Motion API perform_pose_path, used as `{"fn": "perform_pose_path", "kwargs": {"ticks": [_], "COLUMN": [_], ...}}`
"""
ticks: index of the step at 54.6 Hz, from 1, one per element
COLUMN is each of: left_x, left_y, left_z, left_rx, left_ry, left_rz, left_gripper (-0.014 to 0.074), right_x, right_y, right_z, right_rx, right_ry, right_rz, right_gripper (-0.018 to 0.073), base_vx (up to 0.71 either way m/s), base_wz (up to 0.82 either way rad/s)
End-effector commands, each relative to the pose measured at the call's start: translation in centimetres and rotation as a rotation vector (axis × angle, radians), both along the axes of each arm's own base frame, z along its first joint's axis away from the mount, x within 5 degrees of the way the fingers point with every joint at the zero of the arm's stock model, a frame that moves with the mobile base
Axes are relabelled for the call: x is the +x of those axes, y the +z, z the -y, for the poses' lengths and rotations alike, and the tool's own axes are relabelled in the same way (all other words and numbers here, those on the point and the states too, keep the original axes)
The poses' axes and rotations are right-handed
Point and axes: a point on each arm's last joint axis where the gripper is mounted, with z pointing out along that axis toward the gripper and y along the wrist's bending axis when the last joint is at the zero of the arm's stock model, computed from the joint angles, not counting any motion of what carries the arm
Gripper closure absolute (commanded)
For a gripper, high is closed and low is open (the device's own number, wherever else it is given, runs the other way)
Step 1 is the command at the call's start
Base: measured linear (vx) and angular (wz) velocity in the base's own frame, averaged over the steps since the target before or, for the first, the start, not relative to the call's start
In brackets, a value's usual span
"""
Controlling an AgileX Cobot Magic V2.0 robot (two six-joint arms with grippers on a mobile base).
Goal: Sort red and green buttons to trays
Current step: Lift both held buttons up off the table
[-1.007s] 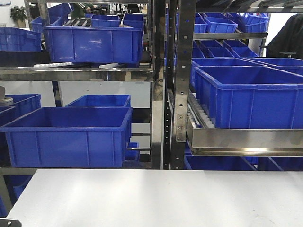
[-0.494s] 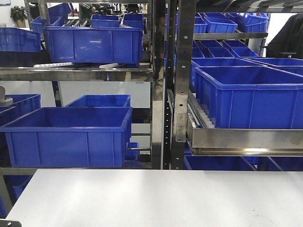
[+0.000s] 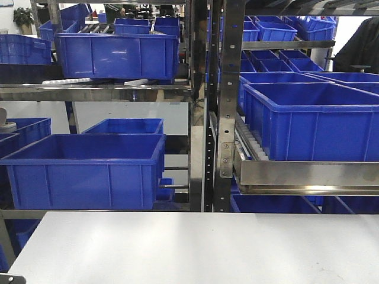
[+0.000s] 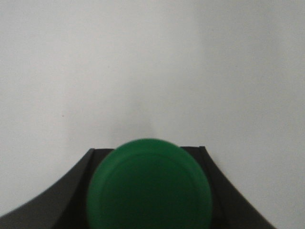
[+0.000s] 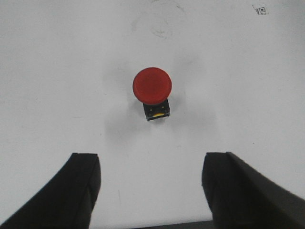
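Observation:
I need to sort the red button to its tray, so I should grab it next with my right gripper by its black base.
In the left wrist view the green button fills the space between my left gripper's black fingers, its domed cap facing the camera; the left gripper is shut on it above the white table. In the right wrist view the red button stands on the white table on its black base, ahead of my right gripper, which is open and empty, with its fingers wide apart. The red and green trays are out of view. Only the tip of my left gripper shows in the front view, at the bottom-left corner.
The front view shows the white table with steel shelving behind it holding deep blue crates, more of them at the right. A small printed marker lies on the table beyond the red button.

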Motion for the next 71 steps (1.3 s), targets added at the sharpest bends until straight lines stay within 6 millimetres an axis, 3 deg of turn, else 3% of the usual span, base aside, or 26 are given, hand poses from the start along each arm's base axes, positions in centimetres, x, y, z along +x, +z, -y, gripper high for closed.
{"fn": "perform_pose_path", "kwargs": {"ticks": [1,7,8,25,61,71], "left_x": [1.0,0.9,0.7,0.6,0.6,0.6], "left_y": [2.8,4.0,5.3,5.7,5.7,5.7], "left_z": [0.3,0.3,0.3,0.2,0.3,0.3], "left_rx": [-0.016,-0.022,-0.025,-0.025,0.005,0.005], "left_ry": [-0.006,-0.007,-0.007,-0.007,-0.051,-0.051], "left_rz": [0.128,0.18,0.226,0.238,0.245,0.245], "left_gripper": [0.0604,0.0603,0.0603,0.0603,0.0603,0.0603], "right_x": [2.8,5.0,8.3,13.0,15.5,15.6], "right_y": [2.1,2.4,1.5,-1.8,-8.4,-8.7], "right_z": [0.1,0.3,0.7,0.6,0.4,0.3], "right_rx": [-0.02,-0.047,-0.109,-0.128,-0.11,-0.108], "right_ry": [0.009,0.013,0.026,0.092,0.126,0.126], "right_rz": [0.019,-0.046,-0.155,-0.299,-0.444,-0.447], "right_gripper": [0.0047,0.0047,0.0047,0.0047,0.0052,0.0146], "base_vx": [0.0,0.0,0.0,0.0,0.0,0.0], "base_wz": [0.0,0.0,0.0,0.0,0.0,0.0]}}
